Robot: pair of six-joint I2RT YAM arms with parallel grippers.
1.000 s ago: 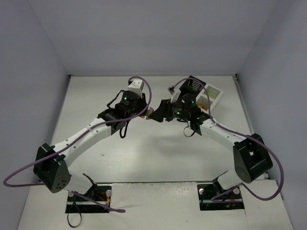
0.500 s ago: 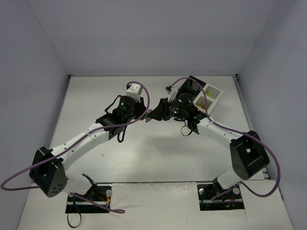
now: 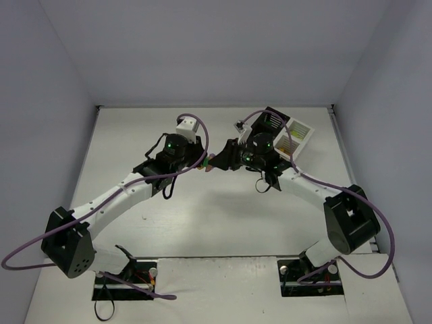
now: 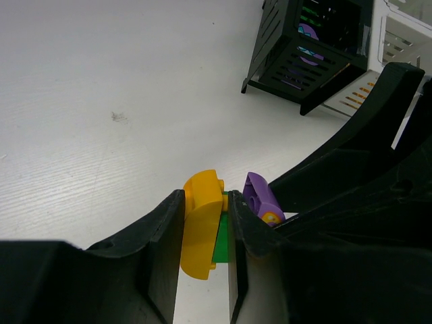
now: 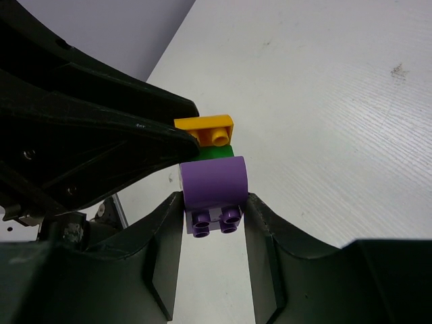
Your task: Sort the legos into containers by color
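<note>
I would pull the purple brick (image 5: pixel 214 183) off if I lifted my right gripper now: my right gripper pinches the purple brick, and my left gripper clamps the orange brick.
A stack of three legos hangs between my two grippers above the table's middle (image 3: pixel 211 163). My left gripper (image 4: pixel 206 200) is shut on the orange rounded brick (image 4: pixel 200 233), with the green brick (image 4: pixel 221 241) pressed against it. My right gripper (image 5: pixel 213 202) is shut on the purple rounded brick (image 5: pixel 214 183), with the green brick (image 5: pixel 217 151) and the orange brick (image 5: pixel 204 125) beyond it. The purple brick also shows in the left wrist view (image 4: pixel 259 198). The containers stand at the back right, a black half (image 3: pixel 271 121) and a white half (image 3: pixel 298 138).
The black bin (image 4: pixel 307 50) holds purple and green pieces, seen through its slats. The white bin (image 4: pixel 403 34) is beside it. The left gripper's black fingers (image 5: pixel 101 128) fill the left of the right wrist view. Grey walls enclose the white table (image 3: pixel 135 142).
Both arms shifted slightly about a second ago, the left wrist drawing a little nearer. The grippers stay joined at the stack. Almost nothing moved in the last half second.
</note>
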